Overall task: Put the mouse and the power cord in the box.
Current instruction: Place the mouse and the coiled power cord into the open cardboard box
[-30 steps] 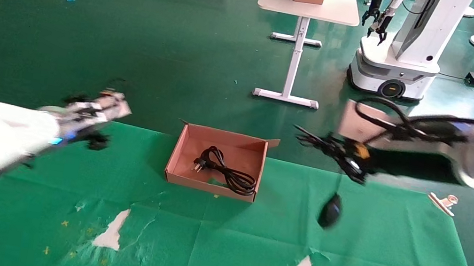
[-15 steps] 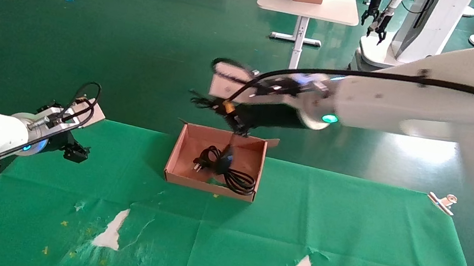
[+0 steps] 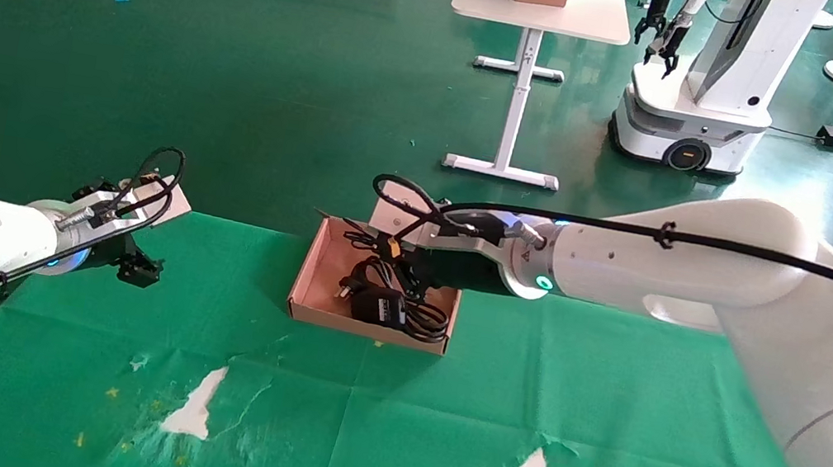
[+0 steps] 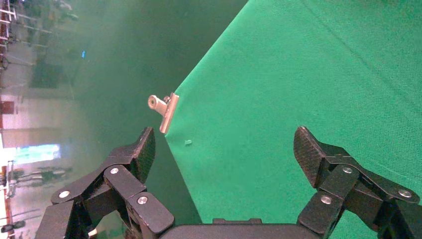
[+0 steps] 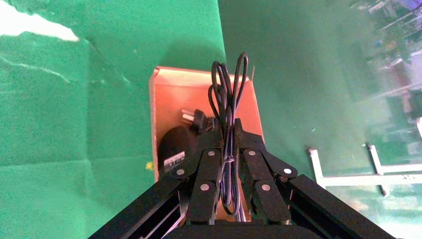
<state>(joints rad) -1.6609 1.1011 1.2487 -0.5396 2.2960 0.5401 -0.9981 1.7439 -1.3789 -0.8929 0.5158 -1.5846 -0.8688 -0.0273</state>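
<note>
Past my fingers, the wire's loops sit inside the box's sides, so the wire would fall into the box. It is now time for my right gripper to release the wire.
The brown cardboard box (image 3: 367, 331) stands at the far middle of the green cloth. Coiled inside it lies the thick black power cord (image 3: 429, 322), its plug (image 5: 196, 118) showing in the right wrist view. The black mouse (image 3: 380, 307) rests in the box on the cord, label side up (image 5: 174, 149). My right gripper (image 3: 405, 262) hovers low over the box, shut on the mouse's bundled thin wire (image 5: 226, 84), whose loops stick out past the fingertips (image 5: 226, 130). My left gripper (image 3: 135, 268) is parked open at the cloth's far left corner (image 4: 224, 144), holding nothing.
A metal clip (image 4: 163, 109) pins the cloth at its left edge. Torn white patches (image 3: 197, 408) mark the near cloth. Behind on the floor stand a white table (image 3: 541, 3) carrying a smaller brown box, and another robot (image 3: 696, 102).
My right arm swung left with the mouse dangling by its wire, then lowered over the box; the mouse now lies inside. The left arm drew back slightly and settled.
</note>
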